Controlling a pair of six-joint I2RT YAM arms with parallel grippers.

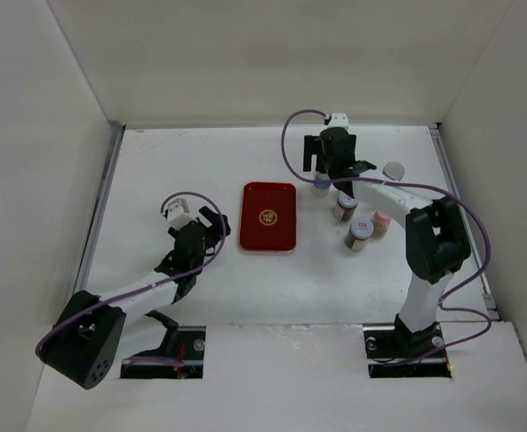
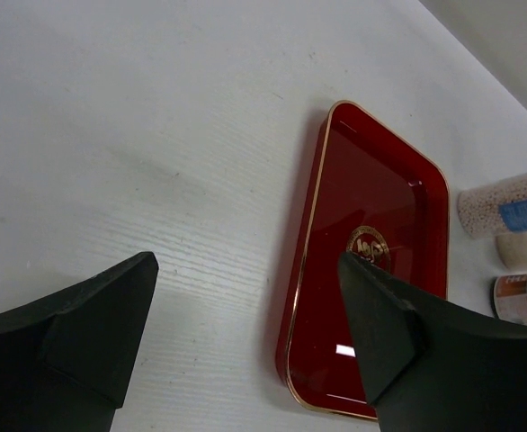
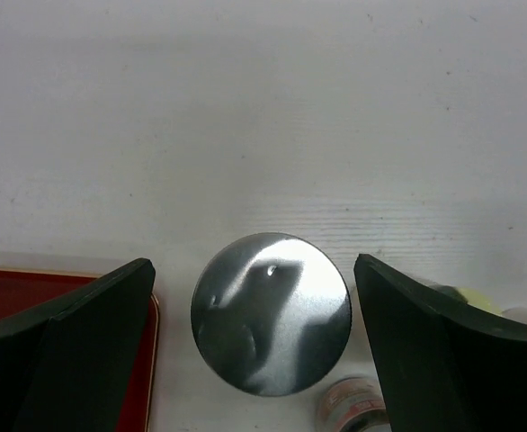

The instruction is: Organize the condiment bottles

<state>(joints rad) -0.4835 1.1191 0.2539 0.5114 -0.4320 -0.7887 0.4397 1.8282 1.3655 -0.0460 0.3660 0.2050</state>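
The right gripper's fingers reach down past the shiny grey cap (image 1: 322, 177) (image 3: 271, 313), one on each side, so it is ready to close and needs to close on the grey-capped bottle.
My right gripper (image 1: 335, 171) is open at the far side of the table, right of the red tray (image 1: 268, 218). It hangs over a grey-capped bottle (image 1: 322, 183). In the right wrist view that shiny grey cap (image 3: 271, 313) sits between my spread fingers (image 3: 75, 333), with a gap on each side. Two more bottles (image 1: 344, 209) (image 1: 359, 237), a pink-capped one (image 1: 381, 222) and a pale-lidded jar (image 1: 394, 169) stand close by. My left gripper (image 1: 211, 227) is open and empty, left of the tray. It also shows in the left wrist view (image 2: 247, 261).
The red tray (image 2: 371, 261) holds nothing and lies flat at mid table. Beyond it the left wrist view shows a blue-labelled bottle (image 2: 506, 202) and a red-labelled one (image 2: 522, 299). A labelled bottle (image 3: 353, 405) stands just near-right of the grey cap. White walls enclose the table.
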